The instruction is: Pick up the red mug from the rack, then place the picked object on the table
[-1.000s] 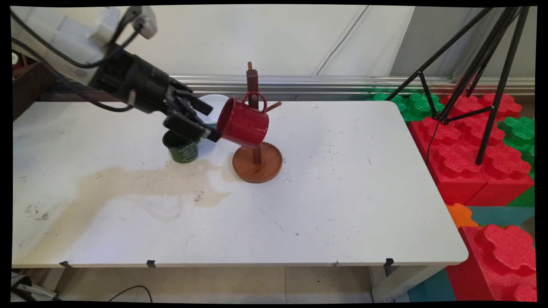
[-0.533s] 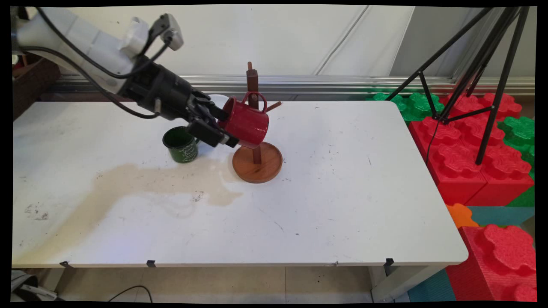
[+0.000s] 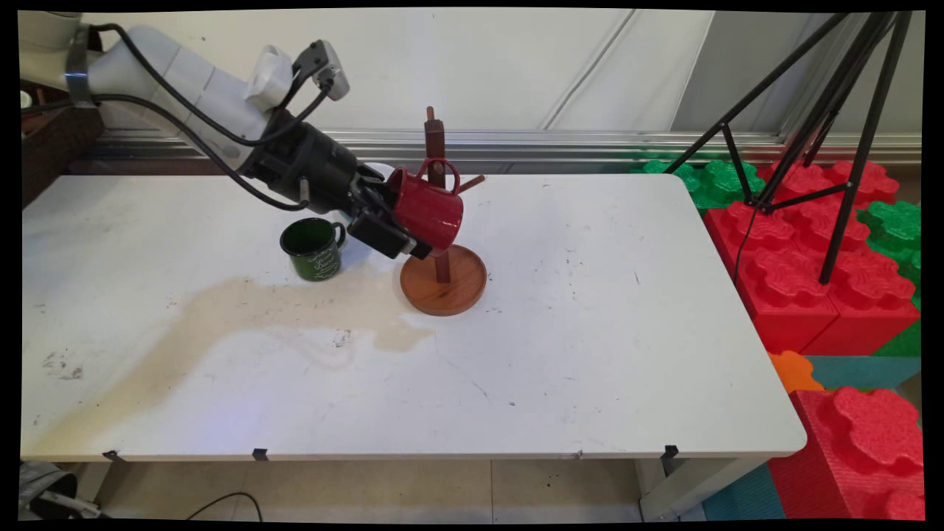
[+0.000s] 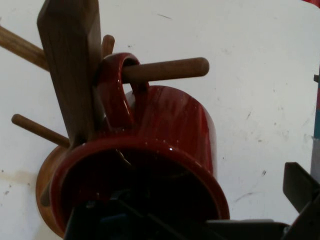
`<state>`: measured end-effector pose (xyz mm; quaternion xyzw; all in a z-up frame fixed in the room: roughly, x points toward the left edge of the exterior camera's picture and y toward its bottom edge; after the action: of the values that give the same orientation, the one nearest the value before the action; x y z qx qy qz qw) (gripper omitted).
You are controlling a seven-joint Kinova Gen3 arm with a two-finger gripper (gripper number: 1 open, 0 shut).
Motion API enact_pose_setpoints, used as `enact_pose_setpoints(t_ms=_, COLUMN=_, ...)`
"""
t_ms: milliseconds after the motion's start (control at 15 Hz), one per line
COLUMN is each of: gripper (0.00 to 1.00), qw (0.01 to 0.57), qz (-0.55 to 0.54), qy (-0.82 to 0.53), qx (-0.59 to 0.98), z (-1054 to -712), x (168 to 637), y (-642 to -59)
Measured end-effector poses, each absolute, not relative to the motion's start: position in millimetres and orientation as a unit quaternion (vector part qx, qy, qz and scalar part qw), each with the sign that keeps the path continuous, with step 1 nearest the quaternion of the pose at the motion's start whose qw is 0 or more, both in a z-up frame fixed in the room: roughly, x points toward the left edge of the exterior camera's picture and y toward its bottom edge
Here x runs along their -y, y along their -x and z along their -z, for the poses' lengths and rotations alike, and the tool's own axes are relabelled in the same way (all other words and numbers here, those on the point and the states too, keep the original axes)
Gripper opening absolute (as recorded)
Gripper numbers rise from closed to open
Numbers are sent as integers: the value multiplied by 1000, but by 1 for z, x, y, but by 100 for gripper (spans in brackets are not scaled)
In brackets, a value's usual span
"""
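The red mug's handle (image 4: pixel 114 95) has to stay free to slide off the wooden peg. My gripper should next grab the mug by its rim (image 4: pixel 212 187).
A red mug (image 3: pixel 429 210) hangs tilted by its handle on a peg (image 4: pixel 170 70) of the wooden mug tree (image 3: pixel 442 284), its mouth facing my hand. My gripper (image 3: pixel 394 220) is open at the mug's rim. In the hand view one finger reaches into the red mug (image 4: pixel 170 130), and the other finger (image 4: pixel 300 187) stands outside its wall with a gap showing. A dark green mug (image 3: pixel 313 249) stands upright on the table just left of the gripper.
A white bowl (image 3: pixel 372 171) peeks out behind the arm. The arm's brownish shadow (image 3: pixel 243 317) falls over the white table (image 3: pixel 590 332). A black tripod (image 3: pixel 826 110) and red and green foam blocks (image 3: pixel 811 251) stand off the table's right end.
The arm has moved right toward the mug tree, bringing the gripper from beside the green mug up to the red mug's rim. The green mug is uncovered now. The red mug still hangs on its peg.
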<state>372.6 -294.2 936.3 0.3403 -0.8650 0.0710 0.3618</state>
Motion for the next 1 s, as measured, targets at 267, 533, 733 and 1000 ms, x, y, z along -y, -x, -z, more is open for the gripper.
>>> enact_pose_setpoints(t_ms=267, gripper=0, qw=361, qz=-68, qy=-339, qx=866, z=-933, x=297, y=-370)
enact_pose_setpoints(t_ms=533, gripper=0, qw=361, qz=-68, qy=-335, qx=867, z=-937, x=297, y=-372)
enact_pose_setpoints(t_ms=733, gripper=0, qw=361, qz=-66, qy=-331, qx=870, z=-942, x=293, y=-376)
enact_pose_setpoints(t_ms=1000, gripper=0, qw=360, qz=-62, qy=-319, qx=875, z=-951, x=285, y=-382)
